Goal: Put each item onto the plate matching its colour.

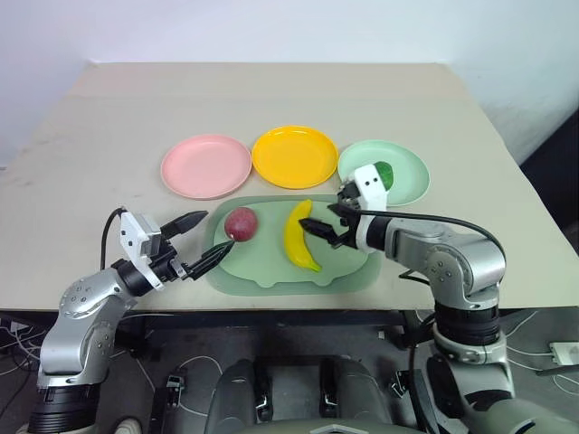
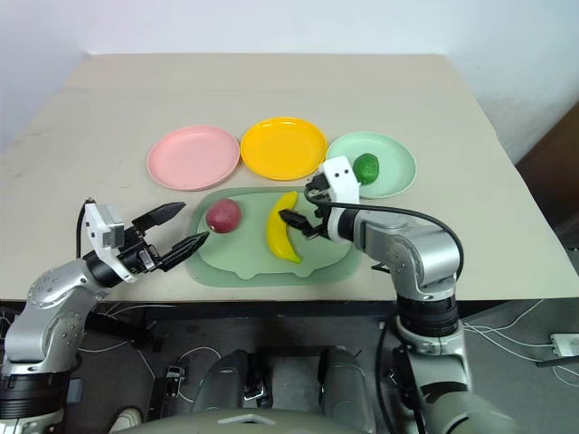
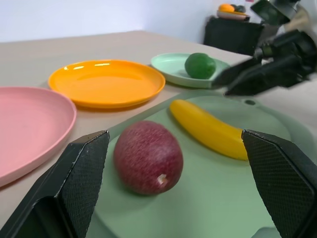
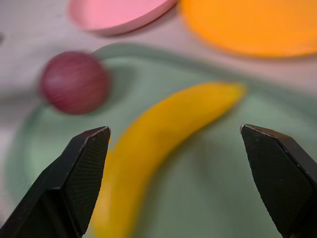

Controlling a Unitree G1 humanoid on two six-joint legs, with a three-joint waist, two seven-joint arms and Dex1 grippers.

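Observation:
My right gripper's fingers are above the yellow banana in the right wrist view, green tray (image 4: 208, 183) beneath them, so it should move about 4 cm across, toward the banana, and lower about 3 cm before closing on it.
The dark red plum (image 1: 241, 223) and the yellow banana (image 1: 298, 235) lie on the pale green tray (image 1: 271, 276). The round green fruit (image 1: 383, 172) rests on the mint plate (image 1: 407, 185). Beside it stand the yellow plate (image 1: 294, 155) and the pink plate (image 1: 206, 165), both bare. My left gripper (image 1: 204, 242) is open at the tray's left edge, pointing at the plum (image 3: 147, 156). My right gripper (image 1: 312, 231) is open just above the banana's right edge, its fingertips (image 4: 89, 158) not yet to either side of the banana and not touching.
The three plates stand in a row behind the tray, on a beige table (image 1: 109, 127). The tray lies close to the table's front edge. Wide bare tabletop lies behind and to both sides of the plates.

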